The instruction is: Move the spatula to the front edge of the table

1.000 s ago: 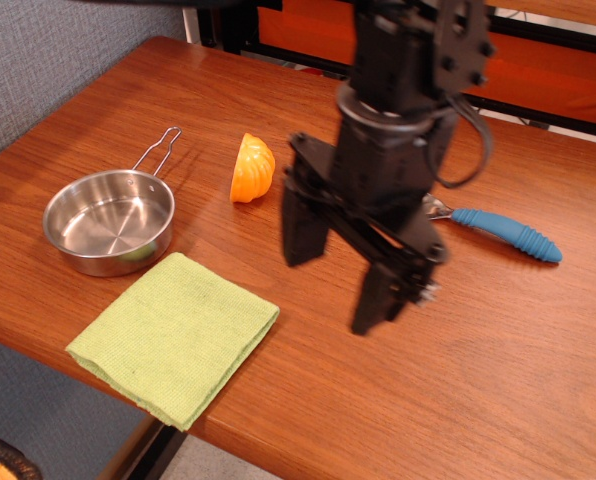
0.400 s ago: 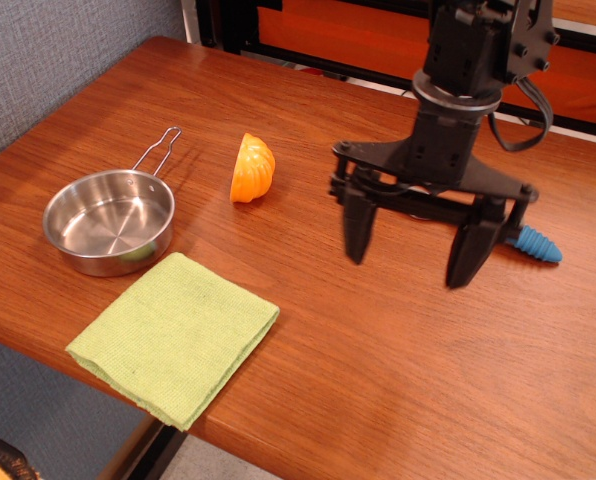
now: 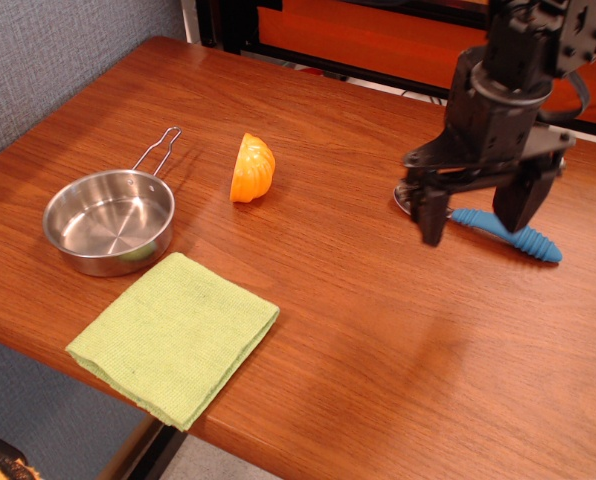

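The spoon (image 3: 523, 238) has to move to the front edge of the table. My gripper next needs to grip it by its blue handle (image 3: 468, 217) beside the metal.
The spoon (image 3: 523, 238) lies flat on the reddish-brown table (image 3: 378, 350) at the right, its ribbed blue handle pointing right and its shiny metal bowl (image 3: 405, 198) partly hidden behind a finger. My black gripper (image 3: 475, 216) hangs over it, open, with one finger on each side of the handle near the bowl end. It holds nothing. I cannot tell how high the fingertips are above the wood.
A steel pan with a wire handle (image 3: 109, 221) sits at the left. A folded green cloth (image 3: 174, 335) lies at the front edge below it. An orange half (image 3: 252, 167) rests mid-table. Black and orange framing (image 3: 358, 35) runs behind the table.
My gripper has moved right and back from the table's middle to above the spoon, turning its open fingers to straddle the handle. The spoon and other objects have not moved.
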